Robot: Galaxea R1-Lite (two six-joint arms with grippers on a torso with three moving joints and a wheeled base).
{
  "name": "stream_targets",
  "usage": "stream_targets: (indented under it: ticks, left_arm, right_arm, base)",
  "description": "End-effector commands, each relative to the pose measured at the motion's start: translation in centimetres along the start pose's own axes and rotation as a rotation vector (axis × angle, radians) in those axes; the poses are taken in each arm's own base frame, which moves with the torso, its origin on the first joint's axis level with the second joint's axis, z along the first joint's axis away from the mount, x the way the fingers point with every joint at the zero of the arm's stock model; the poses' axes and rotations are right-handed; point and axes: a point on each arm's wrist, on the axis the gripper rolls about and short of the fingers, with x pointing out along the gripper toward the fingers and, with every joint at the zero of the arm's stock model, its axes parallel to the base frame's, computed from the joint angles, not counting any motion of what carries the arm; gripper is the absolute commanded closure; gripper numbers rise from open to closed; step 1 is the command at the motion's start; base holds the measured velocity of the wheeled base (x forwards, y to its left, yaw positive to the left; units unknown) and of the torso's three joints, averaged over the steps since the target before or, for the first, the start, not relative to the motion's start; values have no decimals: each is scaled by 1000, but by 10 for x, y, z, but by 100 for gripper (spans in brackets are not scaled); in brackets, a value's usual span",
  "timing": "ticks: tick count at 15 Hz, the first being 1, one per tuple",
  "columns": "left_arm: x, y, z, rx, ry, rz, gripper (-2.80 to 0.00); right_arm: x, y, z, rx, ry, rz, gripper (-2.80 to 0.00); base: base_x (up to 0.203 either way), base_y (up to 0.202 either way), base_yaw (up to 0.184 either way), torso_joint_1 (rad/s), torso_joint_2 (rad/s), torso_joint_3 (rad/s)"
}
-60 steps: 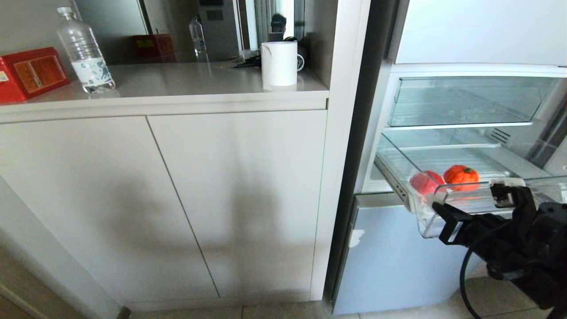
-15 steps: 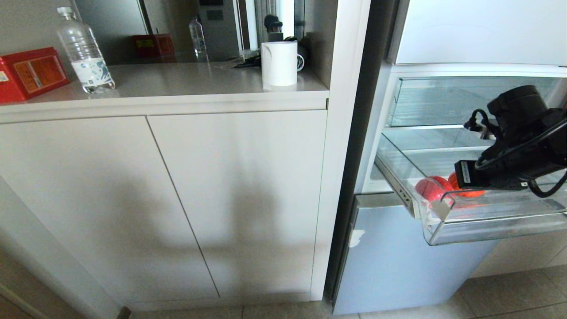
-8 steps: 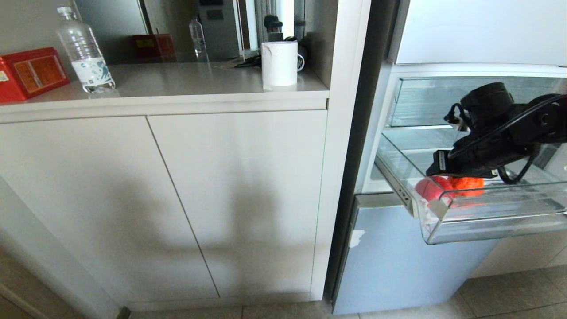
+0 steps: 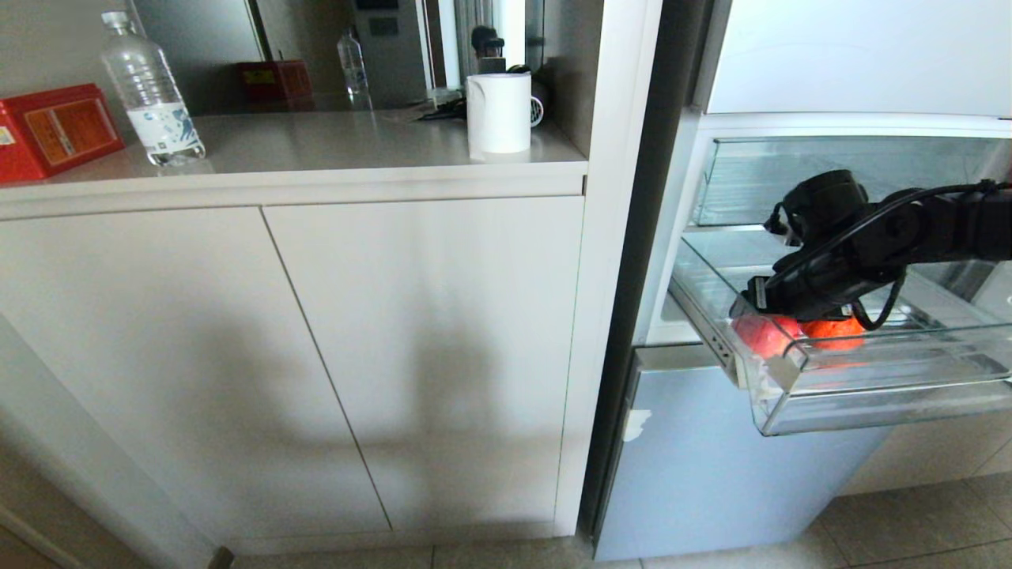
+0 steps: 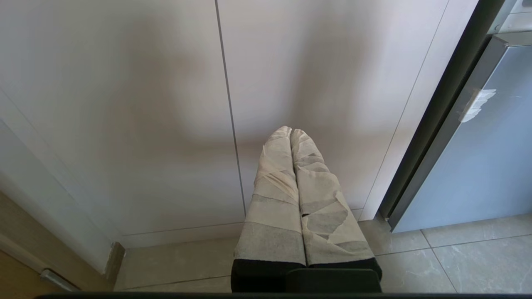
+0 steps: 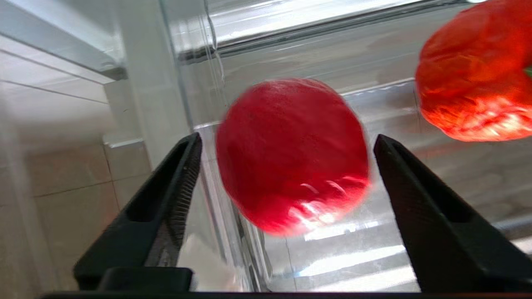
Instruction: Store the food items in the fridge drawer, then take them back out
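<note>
My right gripper's fingers are above the apple in the head view, so closing now would miss. It lowers before closing on the red apple [image 4: 764, 337] beside the orange-red piece [image 4: 836, 333].
The fridge drawer [image 4: 885, 411] stands pulled out of the open fridge, clear with a pale front strip. Two food items lie in its front left corner: a red one [image 4: 760, 336] [image 6: 291, 153] and an orange-red one [image 4: 834, 332] [image 6: 474, 74] beside it. My right gripper [image 4: 757, 310] [image 6: 286, 139] reaches down into the drawer from the right, open, with one black finger on each side of the red piece and a gap to both. My left gripper [image 5: 291, 131] hangs shut and empty in front of the cabinet doors, well above the floor.
A taller clear drawer [image 4: 822, 182] sits just above my right arm. The drawer's left wall [image 6: 208, 124] runs close beside one finger. On the counter [image 4: 316, 150] at the left stand a water bottle [image 4: 150, 91], a red box [image 4: 55, 130] and a white mug [image 4: 498, 114].
My right arm has moved in from the drawer's front edge, ending over the red piece. The two food items have moved slightly toward the front.
</note>
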Motion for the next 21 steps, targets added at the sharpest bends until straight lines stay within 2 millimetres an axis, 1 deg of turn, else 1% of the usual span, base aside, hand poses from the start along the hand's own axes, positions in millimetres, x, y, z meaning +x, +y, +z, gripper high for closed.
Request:
stream_targets:
  ticks: [1,4,9,10,14,16,17,18,19,21]
  left_arm:
    - [0,0,0,0,1,0,0]
    - [0,0,0,0,1,1,0]
    - [0,0,0,0,1,2,0]
    - [0,0,0,0,1,2,0]
    - [0,0,0,0,2,-1,0]
    - [0,0,0,0,1,1,0]
    - [0,0,0,0,1,1,0]
    - [0,0,0,0,1,0,0]
    - [0,0,0,0,1,0,0]
    - [0,0,0,0,1,1,0]
  right_arm:
    - [13,1,-3,-4,28,-8,-280]
    - [22,2,-7,-6,50,-13,-280]
    - [32,2,-11,-5,71,-25,-280]
    - [33,2,-11,-6,72,-25,0]
    - [28,2,-9,-3,56,-36,0]
    - [13,1,-3,11,23,-32,0]
    - [0,0,1,26,-7,-24,0]
    - [-20,0,7,37,-50,-12,0]
    - [-41,-1,11,45,-95,1,0]
    - [-94,-4,16,57,-195,30,0]
  base:
    - [0,0,0,0,0,0]
    - [0,0,0,0,0,0]
    - [0,0,0,0,0,0]
    - [0,0,0,0,0,0]
    - [0,0,0,0,0,0]
    - [0,0,0,0,0,0]
    - [0,0,0,0,0,0]
    - [0,0,0,0,0,0]
    - [0,0,0,0,0,0]
    - [0,0,0,0,0,0]
